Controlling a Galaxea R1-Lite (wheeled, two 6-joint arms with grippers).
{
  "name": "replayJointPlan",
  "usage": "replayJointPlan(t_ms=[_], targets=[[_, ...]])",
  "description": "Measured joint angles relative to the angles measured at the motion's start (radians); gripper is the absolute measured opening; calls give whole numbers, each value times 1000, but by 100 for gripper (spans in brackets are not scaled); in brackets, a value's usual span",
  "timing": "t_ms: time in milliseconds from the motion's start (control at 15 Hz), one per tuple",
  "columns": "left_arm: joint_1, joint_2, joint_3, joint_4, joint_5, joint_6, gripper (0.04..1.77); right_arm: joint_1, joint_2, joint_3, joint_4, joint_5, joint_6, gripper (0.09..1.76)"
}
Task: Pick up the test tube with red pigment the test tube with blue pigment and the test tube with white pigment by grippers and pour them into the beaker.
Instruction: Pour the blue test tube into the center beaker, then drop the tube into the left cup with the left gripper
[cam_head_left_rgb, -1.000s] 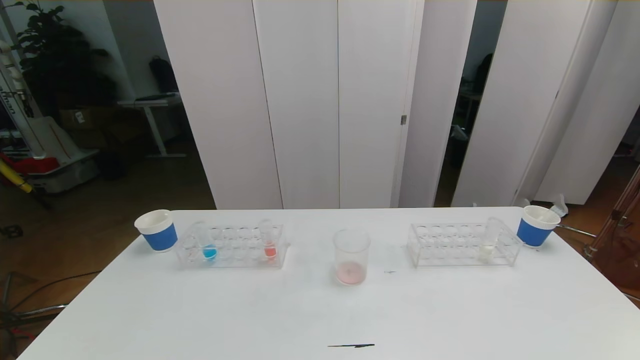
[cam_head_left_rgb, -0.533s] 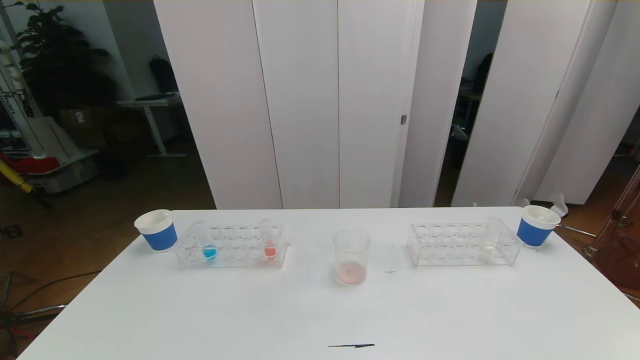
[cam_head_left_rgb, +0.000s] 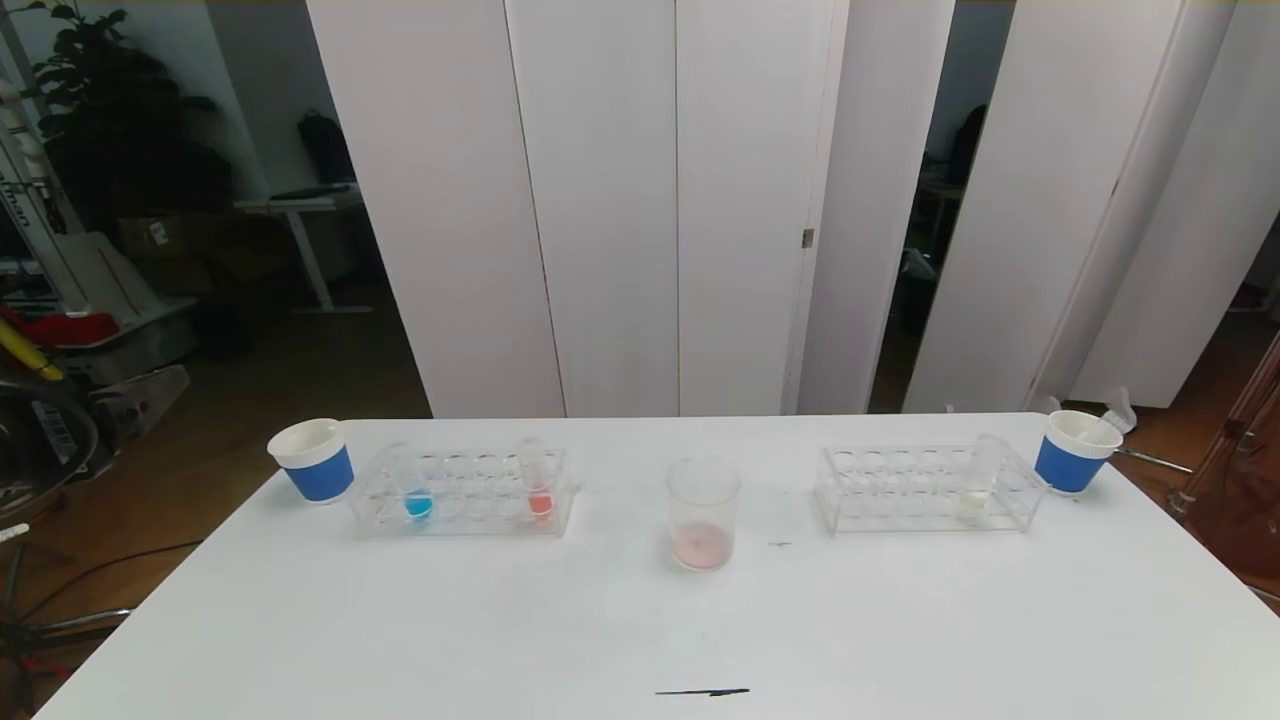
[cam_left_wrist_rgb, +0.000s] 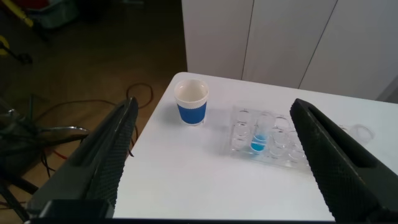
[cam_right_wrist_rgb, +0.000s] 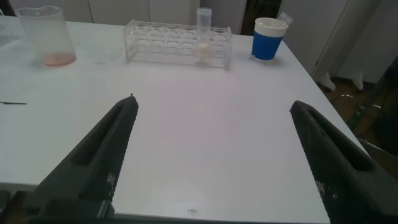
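Observation:
The clear rack closes around the blue test tube's lower end, so the left gripper should next grab the blue test tube by its upper part just below its rim (cam_left_wrist_rgb: 265, 118).
The beaker (cam_head_left_rgb: 703, 515) stands at the table's middle with a thin pinkish layer at its bottom. The test tube with blue pigment (cam_head_left_rgb: 415, 490) and a tube with red pigment (cam_head_left_rgb: 538, 485) stand in the left clear rack (cam_head_left_rgb: 465, 495). The test tube with white pigment (cam_head_left_rgb: 977, 485) stands in the right rack (cam_head_left_rgb: 925, 490). My left gripper (cam_left_wrist_rgb: 214, 102) is open and empty, short of the blue tube (cam_left_wrist_rgb: 260, 134). My right gripper (cam_right_wrist_rgb: 214, 102) is open and empty over bare table, well short of the white tube (cam_right_wrist_rgb: 203, 37) and the beaker (cam_right_wrist_rgb: 45, 37).
A blue-and-white paper cup (cam_head_left_rgb: 312, 460) stands left of the left rack, and another (cam_head_left_rgb: 1075, 452) right of the right rack. A short black mark (cam_head_left_rgb: 702, 691) lies near the table's front edge. A dark piece of equipment (cam_head_left_rgb: 45, 440) shows at the left edge.
A dark piece of equipment has come into the head view at the left edge. Tubes, racks, cups and beaker have not moved.

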Motion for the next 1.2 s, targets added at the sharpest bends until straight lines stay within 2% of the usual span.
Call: replayJointPlan(t_ms=[200, 267, 467, 667, 800, 1200], targets=[[13, 140, 70, -90, -11, -1, 175, 0, 0, 0, 0, 0, 0, 175], [11, 179, 88, -94, -41, -4, 175, 0, 0, 0, 0, 0, 0, 175], [7, 252, 114, -96, -203, -34, 175, 0, 0, 0, 0, 0, 0, 175], [7, 314, 116, -101, -300, -44, 175, 0, 0, 0, 0, 0, 0, 175], [4, 361, 107, -129, -323, -75, 175, 0, 0, 0, 0, 0, 0, 175], [-24, 527, 49, -232, -326, -164, 175, 0, 0, 0, 0, 0, 0, 175]])
